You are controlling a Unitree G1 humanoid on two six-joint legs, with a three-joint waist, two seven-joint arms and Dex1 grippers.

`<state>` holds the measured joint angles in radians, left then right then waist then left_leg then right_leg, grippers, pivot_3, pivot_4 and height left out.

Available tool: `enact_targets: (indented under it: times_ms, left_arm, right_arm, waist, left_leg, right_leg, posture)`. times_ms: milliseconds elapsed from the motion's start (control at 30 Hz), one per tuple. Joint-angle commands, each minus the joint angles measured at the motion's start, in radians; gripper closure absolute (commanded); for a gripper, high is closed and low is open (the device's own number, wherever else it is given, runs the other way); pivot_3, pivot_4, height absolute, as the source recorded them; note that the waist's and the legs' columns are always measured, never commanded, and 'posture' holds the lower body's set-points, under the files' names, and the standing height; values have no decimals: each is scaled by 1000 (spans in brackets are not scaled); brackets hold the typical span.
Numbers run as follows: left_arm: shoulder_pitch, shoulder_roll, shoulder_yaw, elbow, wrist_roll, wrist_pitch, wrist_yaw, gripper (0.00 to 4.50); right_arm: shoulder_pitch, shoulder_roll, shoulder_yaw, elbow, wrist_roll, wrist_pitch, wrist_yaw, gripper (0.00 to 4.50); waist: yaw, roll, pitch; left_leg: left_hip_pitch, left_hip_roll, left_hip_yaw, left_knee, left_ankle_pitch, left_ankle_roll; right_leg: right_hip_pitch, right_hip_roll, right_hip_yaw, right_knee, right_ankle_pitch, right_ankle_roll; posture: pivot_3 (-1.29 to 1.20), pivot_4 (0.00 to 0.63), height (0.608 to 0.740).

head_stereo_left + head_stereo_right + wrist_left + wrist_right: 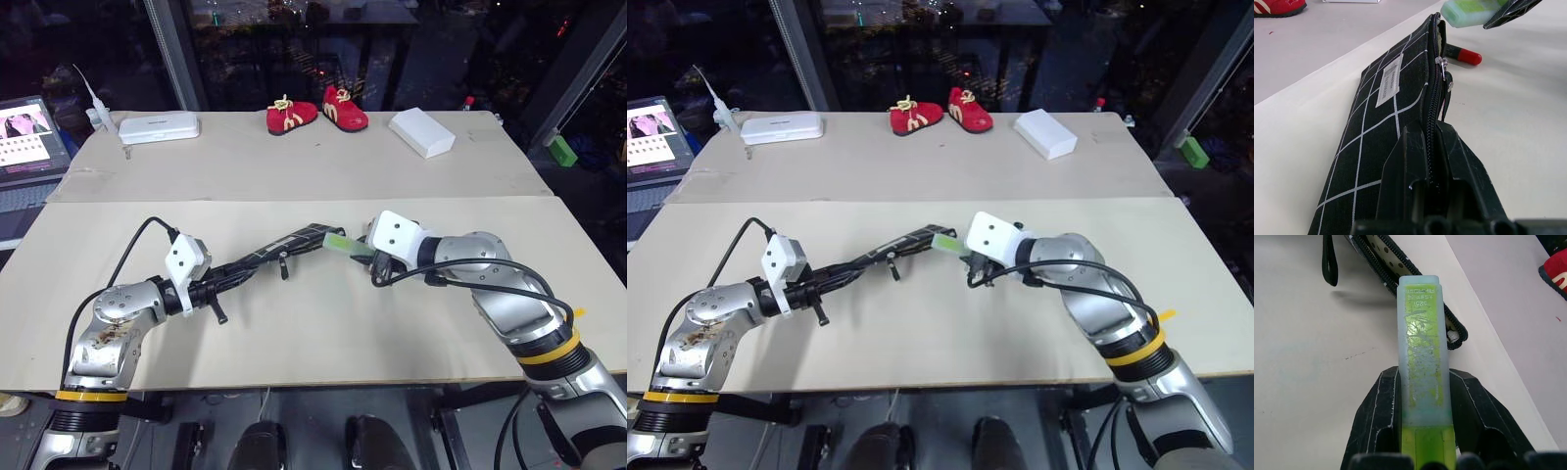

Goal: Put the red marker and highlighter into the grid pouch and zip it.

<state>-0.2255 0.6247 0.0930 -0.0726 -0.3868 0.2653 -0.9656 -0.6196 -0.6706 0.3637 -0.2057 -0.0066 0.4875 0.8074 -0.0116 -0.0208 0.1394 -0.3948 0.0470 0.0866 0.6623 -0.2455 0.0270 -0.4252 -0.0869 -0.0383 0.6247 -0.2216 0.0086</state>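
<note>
The robot's right hand should keep hold of the highlighter until the highlighter is about 10 cm farther in, through the pouch's opening. The highlighter's tip (1419, 280) is over the pouch's open zipper edge (1388, 259), but the highlighter's body is outside.
The grid pouch (263, 258) is held edge-up just above the table, and my left gripper (214, 286) is shut on its near zipper edge (1431, 142). The far end is unzipped; dotted lining (1382, 254) shows there, and the pull cord (282, 266) hangs down. My right gripper (368, 256) is shut on the light-green highlighter (1422, 347), whose tip (339, 241) sits right at the pouch's open end. The red marker (1465, 55) shows its red cap beside that end; whether it lies on the table or pokes out of the pouch I cannot tell.
Two red baby shoes (315, 115), a white box (422, 132) and a white case (159, 128) sit on the far table. A laptop (27, 147) stands at the left edge, and a green block (561, 150) lies beyond the right edge.
</note>
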Motion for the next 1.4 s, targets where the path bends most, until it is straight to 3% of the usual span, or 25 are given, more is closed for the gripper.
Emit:
enact_targets:
  times_ms: [33,400,867,1400]
  left_arm:
    - [-19,3,3,-20,-13,-9,-7,4500]
    - [-30,2,3,-16,-25,-1,-17,4500]
    - [-27,23,11,-14,-25,1,-35,4500]
    - [-51,17,-3,1,-32,5,-59,4500]
  right_arm:
    - [-44,17,-1,19,-35,-30,5,3479]
    - [-117,97,24,99,-89,-38,20,3479]
    - [-193,172,216,220,-336,-209,18,3479]
    - [-209,350,141,289,-296,-394,-6,3479]
  waist:
    - [-1,0,0]
    - [-1,0,0]
    - [-3,0,0]
    - [-1,0,0]
  left_leg:
    - [0,0,0,0,0,0]
    - [0,0,0,0,0,0]
    - [0,1,1,0,0,0]
    - [0,1,2,0,1,-1]
  right_leg:
    - [0,0,0,0,0,0]
    - [0,0,0,1,0,0]
    - [-1,1,0,1,0,0]
    - [0,1,-1,1,0,0]
  posture:
    - [0,150,740]
    - [0,150,740]
    - [0,150,740]
    - [0,150,740]
